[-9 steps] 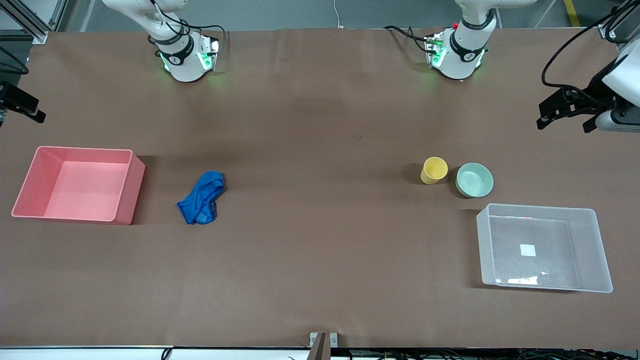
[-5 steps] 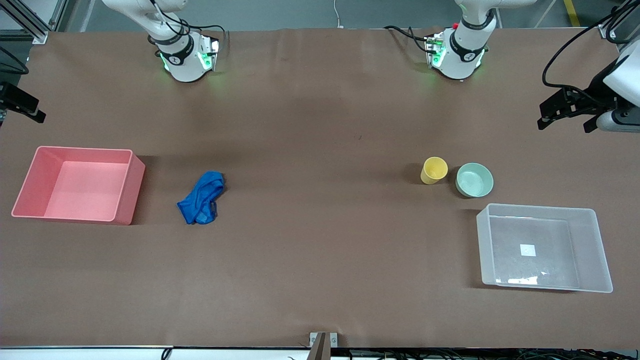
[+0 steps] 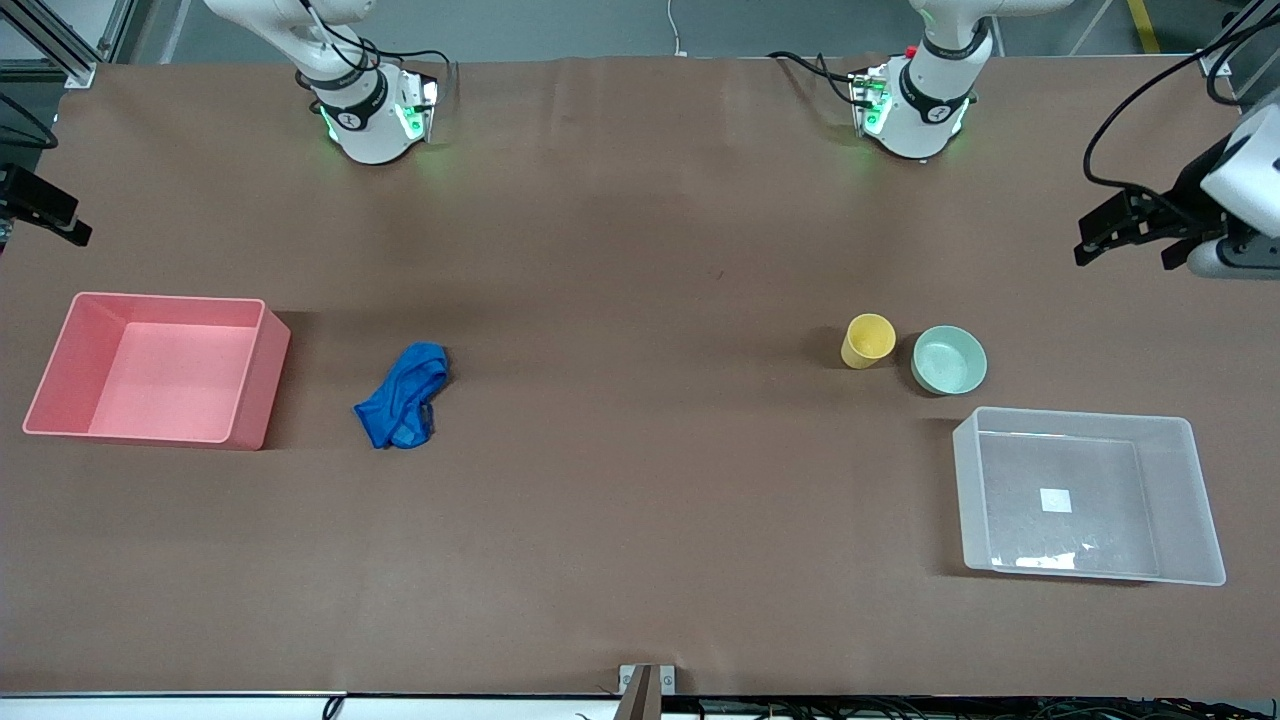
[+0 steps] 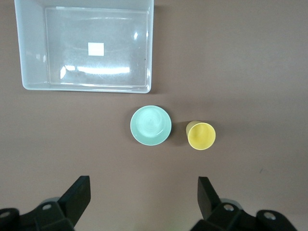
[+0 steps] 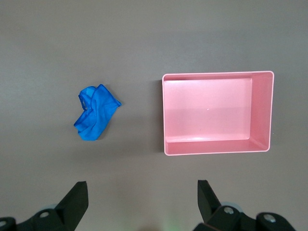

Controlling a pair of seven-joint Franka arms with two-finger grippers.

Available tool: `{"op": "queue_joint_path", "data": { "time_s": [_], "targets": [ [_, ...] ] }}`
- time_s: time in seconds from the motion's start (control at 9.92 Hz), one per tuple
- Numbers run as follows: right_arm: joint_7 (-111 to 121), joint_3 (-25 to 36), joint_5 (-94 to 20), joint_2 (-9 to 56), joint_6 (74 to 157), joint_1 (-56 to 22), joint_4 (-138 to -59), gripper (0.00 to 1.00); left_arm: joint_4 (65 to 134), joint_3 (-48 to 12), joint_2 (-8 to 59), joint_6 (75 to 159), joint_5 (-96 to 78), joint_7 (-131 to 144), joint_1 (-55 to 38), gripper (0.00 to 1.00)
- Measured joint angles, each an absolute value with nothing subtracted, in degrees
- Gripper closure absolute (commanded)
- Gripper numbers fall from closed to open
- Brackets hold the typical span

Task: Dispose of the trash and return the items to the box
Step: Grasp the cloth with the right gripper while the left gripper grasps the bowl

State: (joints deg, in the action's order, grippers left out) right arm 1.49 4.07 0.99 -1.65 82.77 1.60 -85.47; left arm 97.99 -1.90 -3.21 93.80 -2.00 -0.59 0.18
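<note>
My right gripper should next grab the blue cloth rag by its crumpled middle [image 3: 407, 392] to return it to the pink bin.
The blue cloth rag [image 3: 402, 396] lies crumpled on the table beside the pink bin, toward the right arm's end; it also shows in the right wrist view [image 5: 95, 112]. The yellow cup [image 3: 867, 340] and the mint-green bowl [image 3: 948, 360] stand side by side, just farther from the front camera than the clear box [image 3: 1200, 500], toward the left arm's end. They show in the left wrist view too: cup [image 4: 201, 135], bowl [image 4: 150, 125], box [image 4: 31, 57]. My left gripper [image 3: 1128, 238] [image 4: 143, 192] is open and empty, high over that table end. My right gripper [image 3: 50, 210] [image 5: 143, 192] is open and empty, high over the right arm's end.
The pink opaque bin [image 3: 255, 385] stands empty at the right arm's end, also in the right wrist view [image 5: 166, 115]. The clear box holds only its white label [image 3: 1056, 500]. Brown table cover [image 3: 640, 300] spreads between the two groups.
My left arm's wrist has shifted slightly at the table's end. The rag, cup, bowl and both bins have not moved.
</note>
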Motion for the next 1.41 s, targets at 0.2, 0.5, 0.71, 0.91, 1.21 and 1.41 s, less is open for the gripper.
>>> {"op": "queue_joint_path", "data": {
  "time_s": [0.2, 0.5, 0.71, 0.91, 1.21, 1.41],
  "targets": [
    [-1.00, 3.37, 0.82, -0.27, 84.46, -0.18, -85.90, 0.00, 106.44, -0.15, -3.86, 101.22, -2.00, -1.67, 0.28, 0.03],
    [-9.05, 2.88, 0.79, 7.24, 96.12, -5.50, -91.83, 0.00, 120.57, 7.25, -5.34, 114.73, -2.00, -6.43, -2.20, 0.03],
    [-11.27, 2.84, 0.80, 13.72, 106.16, -7.84, -96.90, 0.00, 131.03, 7.94, -5.37, 128.15, -2.00, -7.05, -2.21, 0.03],
    [-12.89, 2.83, 0.82, 17.52, 117.24, -9.63, -102.88, 0.00, 136.66, 7.87, -2.19, 136.88, -2.00, -7.05, -2.34, 0.03],
    [-12.99, 2.83, 0.84, 19.40, 135.63, -11.04, -116.48, 0.00, 137.12, 7.77, 6.82, 146.17, -2.00, -7.05, -3.11, 0.05],
    [-14.32, 2.82, 0.84, 23.24, 141.33, -12.52, -118.91, 0.09, 136.98, 7.49, 11.10, 149.98, -2.00, -7.05, -3.18, 0.07]
  ]
}}
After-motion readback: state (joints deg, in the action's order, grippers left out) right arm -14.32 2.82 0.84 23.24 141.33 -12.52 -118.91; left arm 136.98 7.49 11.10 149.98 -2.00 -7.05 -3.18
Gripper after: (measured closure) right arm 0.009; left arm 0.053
